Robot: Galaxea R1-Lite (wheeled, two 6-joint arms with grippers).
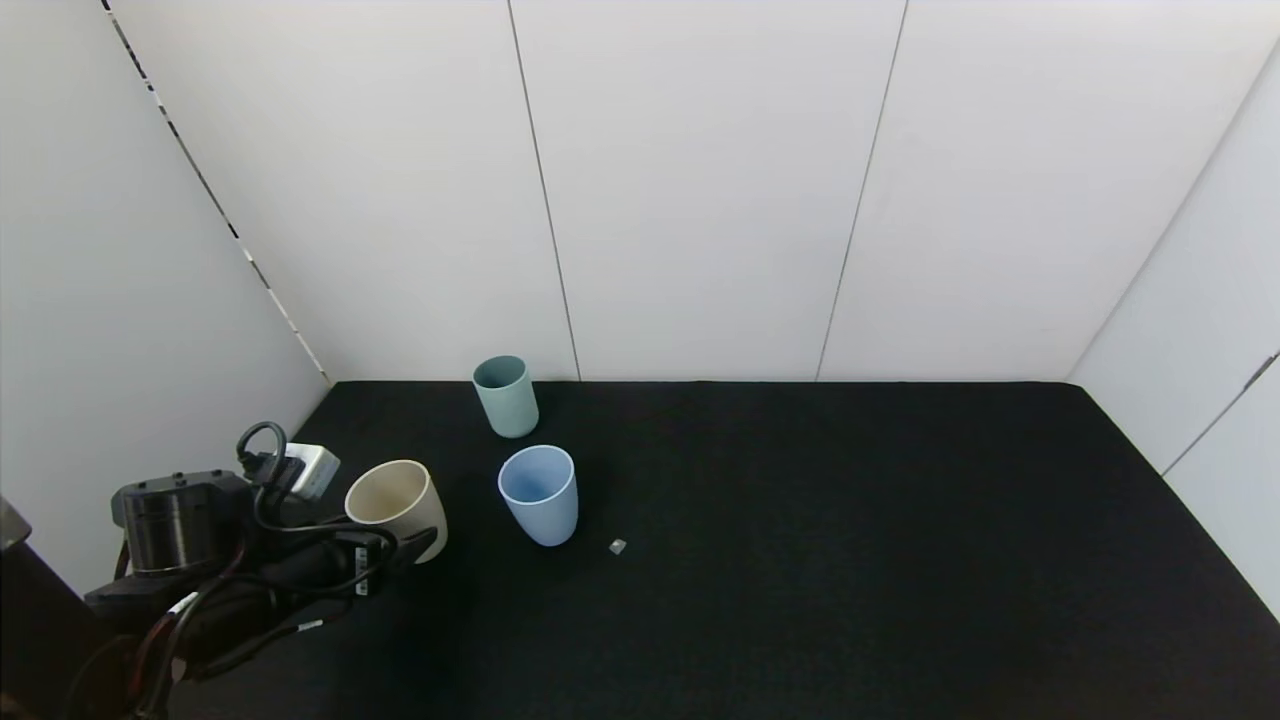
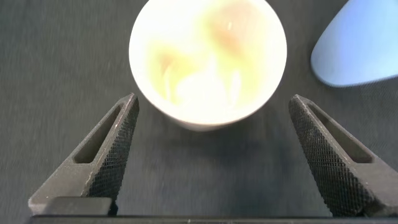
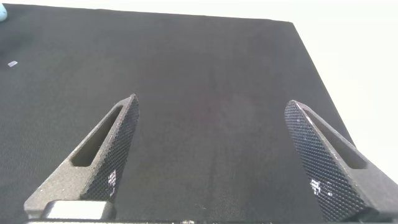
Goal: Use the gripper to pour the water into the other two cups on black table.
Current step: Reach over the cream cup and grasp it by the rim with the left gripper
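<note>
The left gripper's fingers reach only just past the cream cup's near edge point(image 2: 205, 121), so they would miss a firm grip if they closed now. The left gripper needs to first move toward the cream cup.
The cream-beige cup point(image 1: 395, 495) stands on the black table point(image 1: 800, 560) at the left. My left gripper point(image 1: 405, 545) is open, close in front of this cup and not gripping it. In the left wrist view the cup point(image 2: 208, 59) sits just beyond the gripper point(image 2: 212, 101), and its inside shows pale yellowish glints. The light blue cup point(image 1: 540, 492) stands just right of the cream one and also shows in the left wrist view point(image 2: 360, 43). The teal green cup point(image 1: 506, 395) stands behind it near the wall. My right gripper point(image 3: 211, 101) is open and empty over bare table.
A small pale scrap point(image 1: 617, 546) lies on the table right of the blue cup. White walls close the table in at the back and on both sides. The right gripper does not show in the head view.
</note>
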